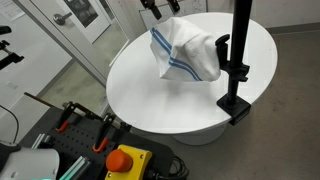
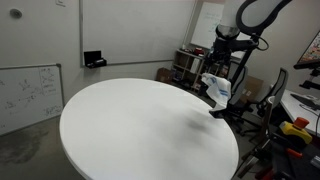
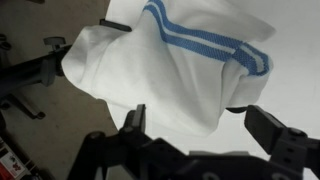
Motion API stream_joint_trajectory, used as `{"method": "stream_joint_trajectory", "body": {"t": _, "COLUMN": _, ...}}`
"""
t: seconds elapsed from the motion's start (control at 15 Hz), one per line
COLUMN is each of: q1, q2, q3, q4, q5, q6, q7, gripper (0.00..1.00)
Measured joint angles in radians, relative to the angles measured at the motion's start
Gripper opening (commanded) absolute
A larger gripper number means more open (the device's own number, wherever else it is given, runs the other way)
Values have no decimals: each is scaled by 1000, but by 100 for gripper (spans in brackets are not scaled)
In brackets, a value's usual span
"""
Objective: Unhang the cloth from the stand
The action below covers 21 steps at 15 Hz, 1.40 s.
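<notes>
The gripper isn't ready to close on the fold yet and needs to go lower first: the fold [image 1: 172, 23] [image 3: 203, 122] is still below the gripper's fingers, and they stop above the cloth's top edge.
The white cloth [image 1: 187, 54] with thin blue stripes hangs draped over the arm of the black stand [image 1: 236, 62], which is fixed at the edge of the round white table [image 1: 150, 95]. The cloth hides most of the arm. My gripper [image 1: 160, 8] is just above and beside the cloth, open and empty. In the wrist view the cloth [image 3: 170, 70] fills the upper frame, and its lower fold shows through the gap between the spread fingers of the gripper [image 3: 200, 125], but lies below them. The fingers do not reach the fold yet. In an exterior view the cloth [image 2: 216, 88] is small, below the arm.
An orange emergency button [image 1: 124, 160] and clamps [image 1: 70, 115] sit near the table's front edge. A whiteboard [image 2: 25, 92] leans on the wall. Equipment and a chair [image 2: 268, 95] stand behind the table.
</notes>
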Motion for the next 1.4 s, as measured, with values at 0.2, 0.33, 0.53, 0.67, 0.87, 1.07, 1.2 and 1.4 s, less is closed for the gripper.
{"method": "stream_joint_trajectory", "body": {"t": 0.2, "q1": 5, "q2": 18, "q3": -13, "q4": 1, "q5": -1, "q6": 13, "q7": 1, "gripper": 94}}
{"method": "stream_joint_trajectory", "body": {"t": 0.33, "q1": 11, "q2": 29, "q3": -24, "q4": 2, "q5": -1, "q6": 18, "q7": 1, "gripper": 68}}
{"method": "stream_joint_trajectory", "body": {"t": 0.53, "q1": 16, "q2": 39, "q3": -38, "q4": 3, "q5": -1, "q6": 20, "q7": 2, "gripper": 46}}
{"method": "stream_joint_trajectory", "body": {"t": 0.67, "q1": 20, "q2": 46, "q3": -45, "q4": 5, "q5": -1, "q6": 21, "q7": 3, "gripper": 30}}
{"method": "stream_joint_trajectory", "body": {"t": 0.87, "q1": 25, "q2": 51, "q3": -52, "q4": 5, "q5": -1, "q6": 21, "q7": 3, "gripper": 8}}
{"method": "stream_joint_trajectory", "body": {"t": 1.07, "q1": 28, "q2": 53, "q3": -57, "q4": 6, "q5": -1, "q6": 21, "q7": 4, "gripper": 0}}
{"method": "stream_joint_trajectory", "body": {"t": 1.2, "q1": 30, "q2": 53, "q3": -60, "q4": 7, "q5": -1, "q6": 21, "q7": 5, "gripper": 1}}
{"method": "stream_joint_trajectory", "body": {"t": 1.4, "q1": 30, "q2": 52, "q3": -64, "q4": 13, "q5": 4, "q6": 21, "q7": 6, "gripper": 1}}
